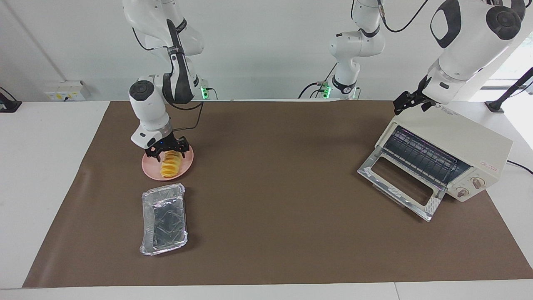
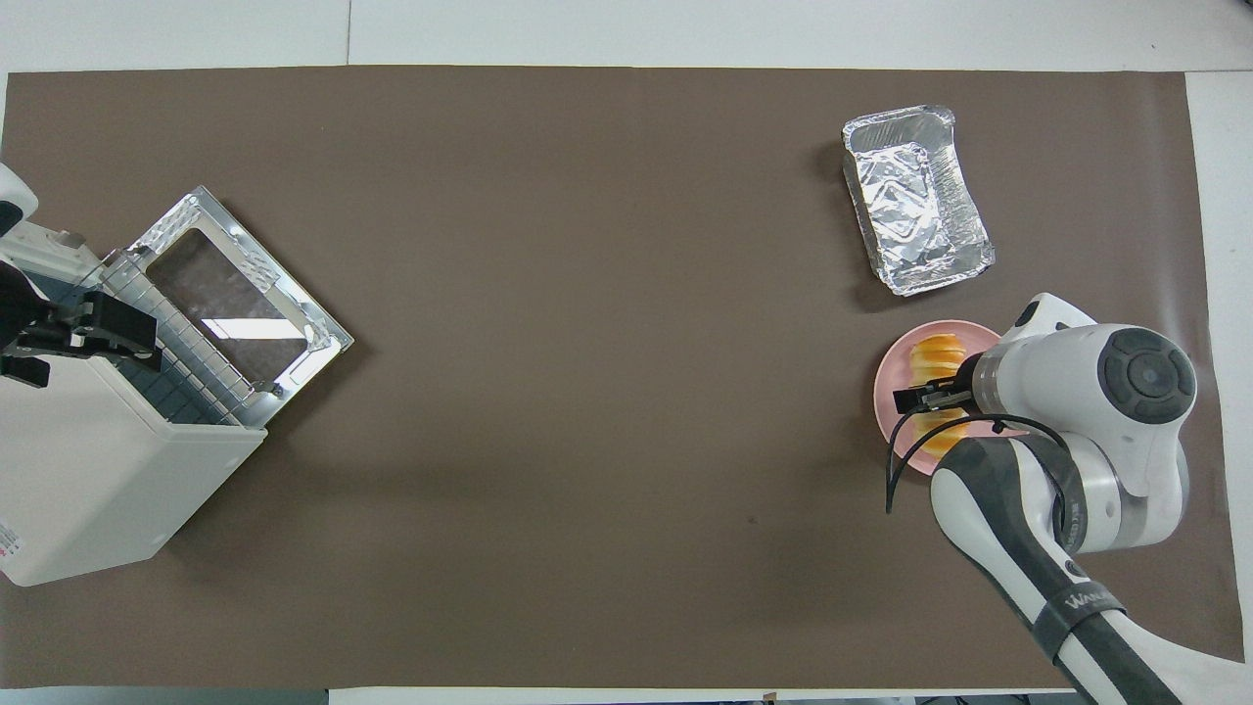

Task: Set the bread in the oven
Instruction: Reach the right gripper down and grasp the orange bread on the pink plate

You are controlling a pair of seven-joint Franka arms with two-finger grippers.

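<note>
The ridged loaf has to get into the foil tray for baking, so my right gripper needs to grab the loaf around its middle next.
The bread, a ridged yellow-orange loaf, lies on a round pink plate toward the right arm's end of the table; it also shows in the overhead view. My right gripper is low over the plate, open, with its fingers on either side of the bread's end nearer the robots. It also shows in the overhead view. The cream-white oven stands at the left arm's end with its glass door dropped open. My left gripper waits, open, over the oven's top.
A crinkled silver foil tray lies just farther from the robots than the pink plate. A brown mat covers the table between the plate and the oven.
</note>
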